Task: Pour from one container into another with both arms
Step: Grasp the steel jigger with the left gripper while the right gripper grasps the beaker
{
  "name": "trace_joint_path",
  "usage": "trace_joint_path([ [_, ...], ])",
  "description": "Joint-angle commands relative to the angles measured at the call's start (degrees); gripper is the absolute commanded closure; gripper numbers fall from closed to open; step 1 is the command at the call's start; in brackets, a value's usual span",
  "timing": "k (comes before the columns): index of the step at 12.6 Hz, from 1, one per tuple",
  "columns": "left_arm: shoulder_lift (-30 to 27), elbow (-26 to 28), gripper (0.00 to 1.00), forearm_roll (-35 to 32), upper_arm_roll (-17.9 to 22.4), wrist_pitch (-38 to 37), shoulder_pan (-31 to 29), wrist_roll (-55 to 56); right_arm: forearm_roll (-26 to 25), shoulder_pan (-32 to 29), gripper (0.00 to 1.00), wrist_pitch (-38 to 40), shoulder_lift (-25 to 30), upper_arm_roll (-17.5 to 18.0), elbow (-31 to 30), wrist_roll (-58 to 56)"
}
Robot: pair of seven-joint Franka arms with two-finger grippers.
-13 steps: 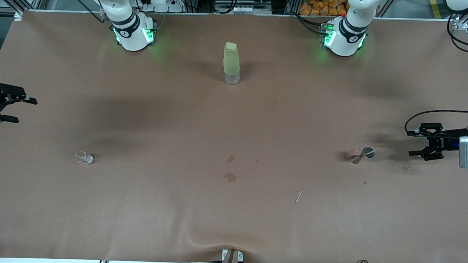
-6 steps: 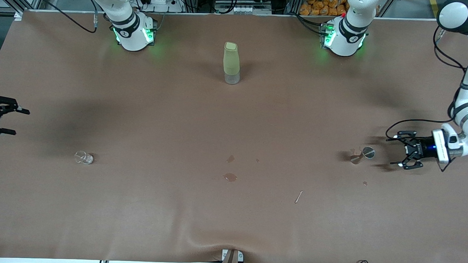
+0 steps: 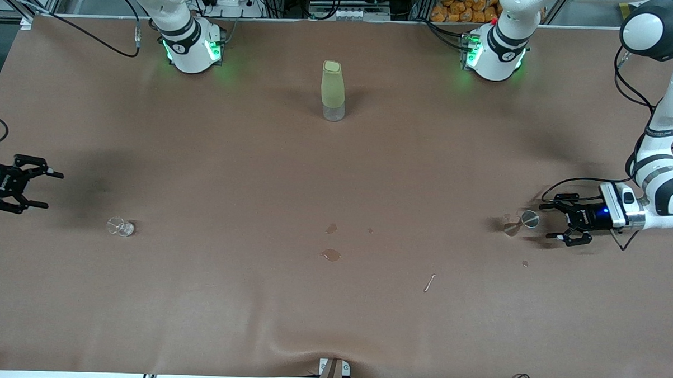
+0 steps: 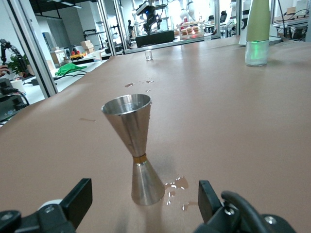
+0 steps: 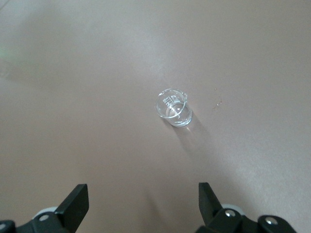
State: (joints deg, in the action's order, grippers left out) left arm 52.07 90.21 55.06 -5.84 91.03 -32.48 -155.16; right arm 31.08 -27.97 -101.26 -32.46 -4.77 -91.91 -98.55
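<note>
Next, the left gripper grabs the jigger by its narrow banded middle (image 4: 139, 159), leaving the jigger's upper cup (image 4: 129, 121) free to receive the pour.
A steel hourglass-shaped jigger (image 3: 523, 222) (image 4: 136, 145) stands upright toward the left arm's end of the table, with small wet spots by its foot. My left gripper (image 3: 551, 221) (image 4: 145, 199) is low and open right beside it, fingers apart, the jigger just ahead of them. A small clear glass beaker (image 3: 120, 226) (image 5: 173, 108) stands toward the right arm's end. My right gripper (image 3: 48, 189) (image 5: 143, 199) hangs open above the table short of the beaker, nothing between its fingers.
A tall pale green bottle with a clear base (image 3: 333, 91) (image 4: 257, 29) stands upright between the two arm bases. Liquid spots (image 3: 330, 254) and a small pale stick (image 3: 429, 282) lie on the brown table cover (image 3: 332, 312) mid-table.
The left gripper has dropped and moved in toward the jigger, staying open. The right gripper has come lower and in from the table's end toward the beaker.
</note>
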Motion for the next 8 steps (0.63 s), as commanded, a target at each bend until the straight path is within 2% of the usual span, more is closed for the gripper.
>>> trace_joint_path([
  [1, 0.31, 0.23, 0.04, 0.22, 0.13, -0.50, 1.01, -0.77, 6.42, -1.82, 0.00, -3.84, -0.14, 0.90, -5.37, -7.33],
  [4, 2.24, 0.05, 0.05, 2.50, -0.04, -0.50, 1.81, 3.53, 18.63, -2.97, 0.00, -4.47, -5.75, 0.90, -5.65, -19.27],
  [5, 2.42, 0.05, 0.06, 3.73, -0.13, -0.50, 2.07, 3.72, 21.28, -3.41, 0.00, -4.39, -7.43, 0.90, -5.65, -22.19],
  [6, 2.68, -0.12, 0.06, 4.44, -0.05, -0.50, 2.68, 3.72, 23.04, -3.85, 0.00, -4.30, -8.75, 0.90, -5.65, -24.65],
  [8, 3.47, -0.12, 0.14, 5.75, -0.13, -0.50, 2.95, 3.72, 24.73, -4.29, 0.00, -4.03, -10.69, 0.99, -5.74, -29.31],
])
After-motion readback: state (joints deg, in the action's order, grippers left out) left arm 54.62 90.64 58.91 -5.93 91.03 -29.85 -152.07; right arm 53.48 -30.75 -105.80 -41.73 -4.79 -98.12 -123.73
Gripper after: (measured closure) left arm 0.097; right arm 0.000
